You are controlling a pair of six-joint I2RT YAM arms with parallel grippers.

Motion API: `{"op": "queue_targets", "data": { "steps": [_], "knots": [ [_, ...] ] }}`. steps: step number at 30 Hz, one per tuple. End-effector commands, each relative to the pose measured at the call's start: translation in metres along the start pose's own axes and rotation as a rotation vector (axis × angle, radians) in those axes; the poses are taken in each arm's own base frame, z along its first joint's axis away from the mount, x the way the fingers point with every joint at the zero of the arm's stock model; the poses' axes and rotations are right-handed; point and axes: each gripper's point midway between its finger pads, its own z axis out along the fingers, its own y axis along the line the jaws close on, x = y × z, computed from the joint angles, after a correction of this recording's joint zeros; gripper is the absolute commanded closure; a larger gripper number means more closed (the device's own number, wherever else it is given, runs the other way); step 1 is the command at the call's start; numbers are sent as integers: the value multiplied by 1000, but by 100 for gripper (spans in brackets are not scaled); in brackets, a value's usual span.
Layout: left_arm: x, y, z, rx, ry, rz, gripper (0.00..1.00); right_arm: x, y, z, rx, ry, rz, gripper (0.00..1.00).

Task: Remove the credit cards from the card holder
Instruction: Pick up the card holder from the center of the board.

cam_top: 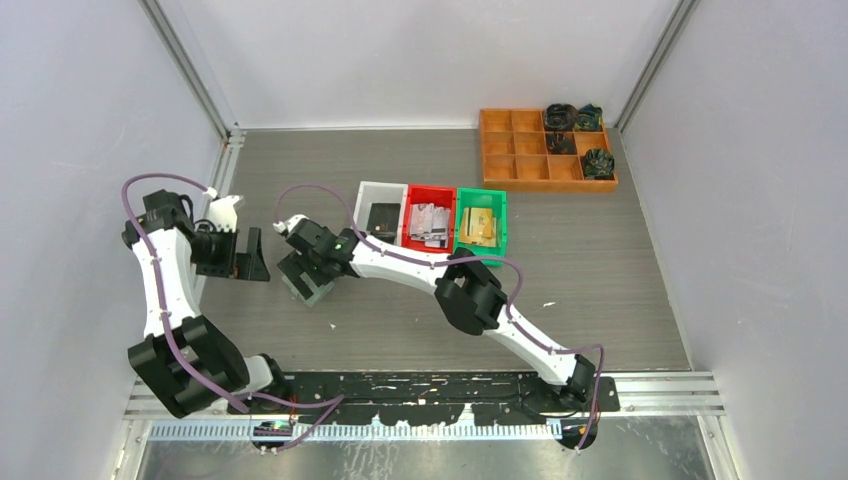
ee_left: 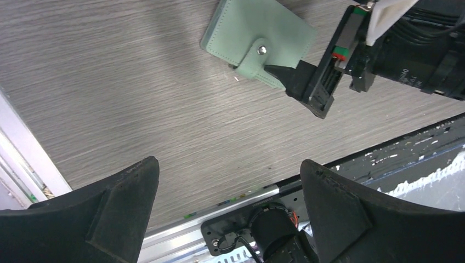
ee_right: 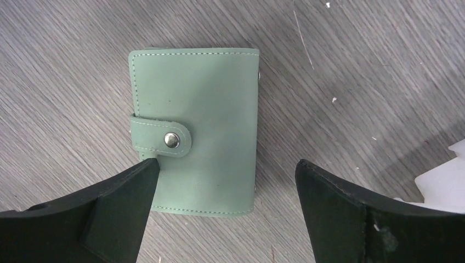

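Note:
My right gripper shifts toward the strap (ee_right: 156,136), before closing on the holder. Its fingers sit off-center, covering the card holder's strap-side edge (ee_right: 141,156), so closing now would miss it.
The card holder (ee_right: 200,98) is a mint-green wallet lying flat on the table, closed, its strap snapped shut. It also shows in the top view (cam_top: 310,289) and the left wrist view (ee_left: 247,33). My right gripper (ee_right: 226,170) is open and hovers just over it, with its left fingertip (ee_right: 140,175) at the holder's edge below the strap. My left gripper (ee_left: 230,175) is open and empty, to the left of the holder (cam_top: 252,262). Credit cards lie in the bins: black (cam_top: 383,217), silvery (cam_top: 430,222), gold (cam_top: 479,225). Any cards inside the holder are hidden.
Three small bins stand in a row behind the holder: white (cam_top: 368,190), red (cam_top: 428,192), green (cam_top: 482,195). An orange compartment tray (cam_top: 520,160) with dark objects stands at the back right. A metal rail (ee_left: 22,164) runs along the table's left edge.

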Motion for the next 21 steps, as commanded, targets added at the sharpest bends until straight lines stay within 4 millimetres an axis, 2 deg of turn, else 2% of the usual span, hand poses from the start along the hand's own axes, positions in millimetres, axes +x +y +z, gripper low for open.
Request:
{"op": "queue_targets", "data": {
  "steps": [1,6,13,16,21],
  "knots": [
    [-5,-12,-8,52,-30,12,0,-21,8,-4,-42,-58,-30,0],
    [-6,-15,-10,56,-41,17,0,-16,21,-3,-103,-39,-34,1],
    [-6,-14,-10,51,-39,8,0,-17,42,-15,-201,-53,-35,0],
    [-7,-14,-11,45,-41,9,0,-15,38,-11,-171,-45,-42,1],
    [-10,-17,-17,51,-48,11,0,-6,18,5,-62,-23,-53,0]
  ]
}}
